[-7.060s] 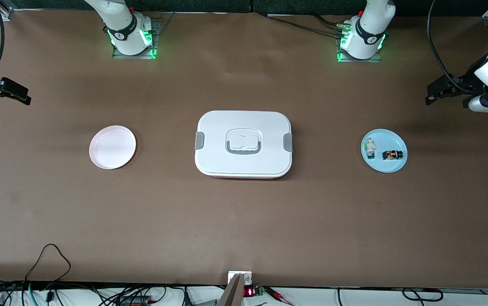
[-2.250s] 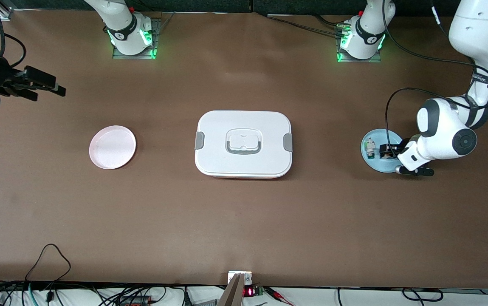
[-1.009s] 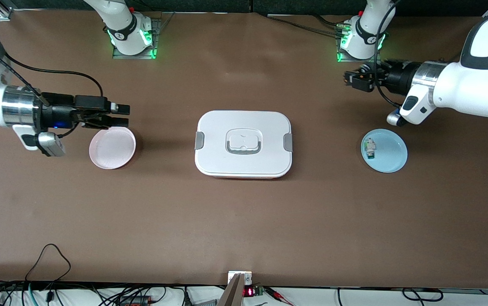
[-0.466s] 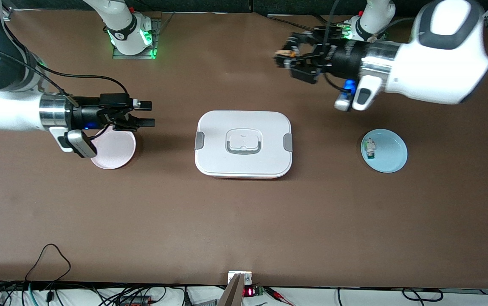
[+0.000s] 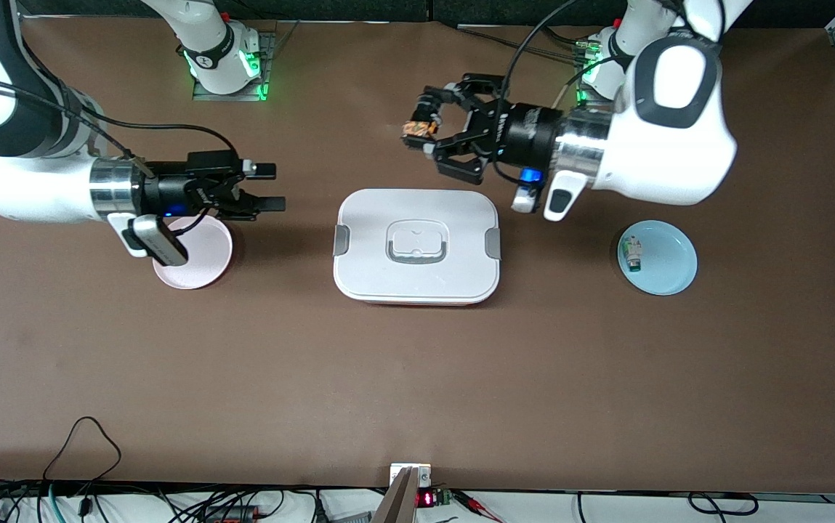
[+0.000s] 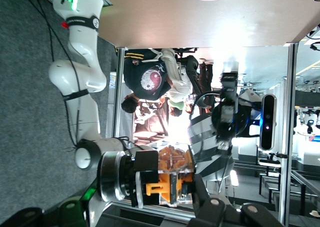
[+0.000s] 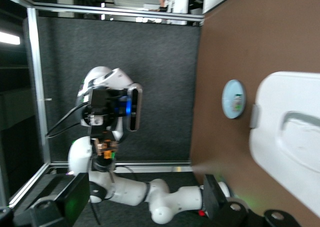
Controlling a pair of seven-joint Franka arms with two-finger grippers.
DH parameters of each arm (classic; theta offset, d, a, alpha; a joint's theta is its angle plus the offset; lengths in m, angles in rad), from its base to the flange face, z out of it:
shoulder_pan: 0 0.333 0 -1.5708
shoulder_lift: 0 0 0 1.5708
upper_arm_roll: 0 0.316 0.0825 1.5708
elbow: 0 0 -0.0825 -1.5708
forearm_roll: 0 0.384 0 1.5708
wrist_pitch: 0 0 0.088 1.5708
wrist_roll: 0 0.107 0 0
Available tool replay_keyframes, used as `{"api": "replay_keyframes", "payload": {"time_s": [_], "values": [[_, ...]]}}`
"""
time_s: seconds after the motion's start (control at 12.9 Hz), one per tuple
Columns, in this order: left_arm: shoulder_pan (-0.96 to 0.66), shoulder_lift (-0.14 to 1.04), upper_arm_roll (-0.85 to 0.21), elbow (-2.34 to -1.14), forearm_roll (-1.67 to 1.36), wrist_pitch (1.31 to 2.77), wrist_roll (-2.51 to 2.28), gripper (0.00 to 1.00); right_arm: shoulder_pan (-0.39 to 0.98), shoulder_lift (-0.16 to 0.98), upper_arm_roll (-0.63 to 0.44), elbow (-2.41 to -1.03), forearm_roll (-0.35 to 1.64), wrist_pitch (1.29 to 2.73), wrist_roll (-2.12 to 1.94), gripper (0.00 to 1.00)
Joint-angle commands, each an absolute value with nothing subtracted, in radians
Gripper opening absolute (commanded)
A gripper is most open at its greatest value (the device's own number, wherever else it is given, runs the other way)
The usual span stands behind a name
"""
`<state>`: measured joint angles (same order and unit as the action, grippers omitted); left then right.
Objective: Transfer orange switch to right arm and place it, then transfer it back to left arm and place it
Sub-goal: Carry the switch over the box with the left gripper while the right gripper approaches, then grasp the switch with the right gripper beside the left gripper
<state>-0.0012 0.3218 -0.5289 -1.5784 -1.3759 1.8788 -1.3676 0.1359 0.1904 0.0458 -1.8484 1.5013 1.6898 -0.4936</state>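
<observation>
My right gripper needs to grab the switch [image 7: 104, 163] next by its free middle part, beside my left gripper's fingers, because my left gripper holds the switch by both ends.
The orange switch [image 5: 417, 129] is off the table, pinched between the fingers of my left gripper [image 5: 423, 135]. That gripper hangs over bare table next to the box [image 5: 417, 245], on the side toward the robots' bases. In the left wrist view the switch [image 6: 172, 179] fills the jaws of the left gripper [image 6: 170, 183]. My right gripper [image 5: 266, 187] is open with nothing in it, over the table between the pink plate [image 5: 203, 256] and the box, pointing at the left gripper. The right wrist view shows the box [image 7: 292, 152] and the switch [image 7: 105, 148] far off.
A blue plate [image 5: 671, 265] toward the left arm's end carries a small white-and-green component [image 5: 633, 254]. The right arm's wrist partly covers the pink plate. The white box with grey clasps sits mid-table between the two plates. Cables lie along the table's near edge.
The left gripper has carried the switch toward the right arm's end and higher, closer to the box. The right gripper has moved a long way toward the box, still open.
</observation>
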Motion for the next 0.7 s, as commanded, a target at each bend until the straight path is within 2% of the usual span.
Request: {"api": "replay_keyframes", "payload": {"time_s": [0.0,0.23,0.39,0.62], "values": [[-0.067,0.373,-0.526,-1.502,-1.388,1.939,-1.423,0.09,0.216,0.146,0.049,-1.898,1.624,1.726,-0.522,1.0],[-0.081,0.385,-0.523,-1.499,-1.388,1.953,-1.428,0.09,0.25,0.147,0.06,-1.901,1.661,1.752,-0.514,1.0],[-0.081,0.385,-0.523,-1.499,-1.387,1.953,-1.428,0.09,0.261,0.147,0.074,-1.927,1.764,1.752,-0.515,1.0],[-0.078,0.387,-0.522,-1.48,-1.388,1.951,-1.43,0.09,0.268,0.146,0.077,-1.93,1.769,1.766,-0.52,1.0]]}}
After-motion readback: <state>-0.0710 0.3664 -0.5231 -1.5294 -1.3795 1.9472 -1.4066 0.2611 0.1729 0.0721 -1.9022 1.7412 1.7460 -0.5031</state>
